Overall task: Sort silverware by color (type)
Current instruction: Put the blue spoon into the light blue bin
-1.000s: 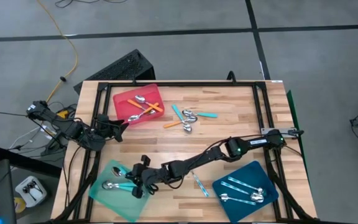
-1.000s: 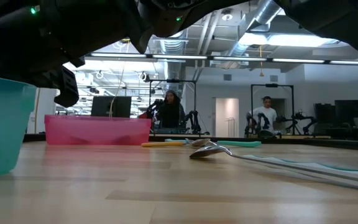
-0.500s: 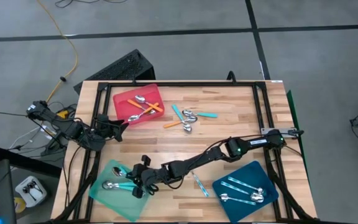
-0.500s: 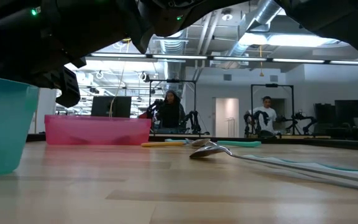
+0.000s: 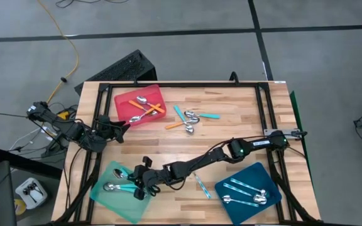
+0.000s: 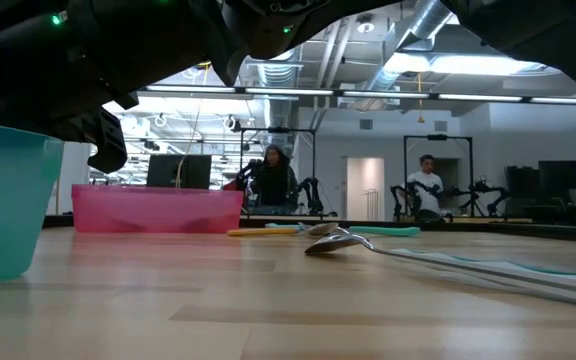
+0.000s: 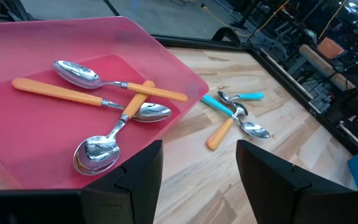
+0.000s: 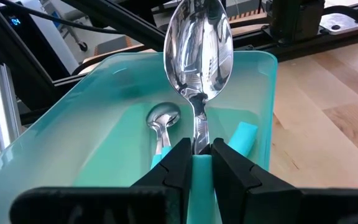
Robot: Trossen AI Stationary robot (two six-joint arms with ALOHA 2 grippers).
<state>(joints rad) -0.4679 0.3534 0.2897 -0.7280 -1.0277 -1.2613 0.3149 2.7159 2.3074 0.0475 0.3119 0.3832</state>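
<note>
My right gripper opens next, since the turquoise-handled spoon (image 8: 199,43) hangs low inside the rim of the mint-green tray.
My right gripper (image 5: 137,181) reaches from the table's right side over the mint-green tray (image 5: 109,199) and is shut on a turquoise-handled spoon (image 8: 199,43). Three other turquoise spoons (image 8: 161,119) lie in that tray. My left gripper (image 7: 197,186) stands open, holding nothing, at the near edge of the red tray (image 7: 166,68), which holds three orange-handled spoons (image 7: 92,93). A few turquoise and orange spoons (image 5: 190,119) lie loose at the table's middle. One pale blue spoon (image 5: 201,186) lies near the front. My right gripper pinches the spoon's turquoise handle (image 8: 201,165) between its two fingers, just behind the metal neck. The fingers come from the table's right, slanting slightly down, and lie along the spoon. The shiny bowl (image 8: 199,37) sticks out ahead of the fingertips, lifted above the tray floor.
A dark-blue tray (image 5: 228,187) with pale blue spoons stands at the front right. A black frame (image 5: 168,85) runs round the tabletop. Bare wood lies between the trays. People stand in the room far behind the table.
</note>
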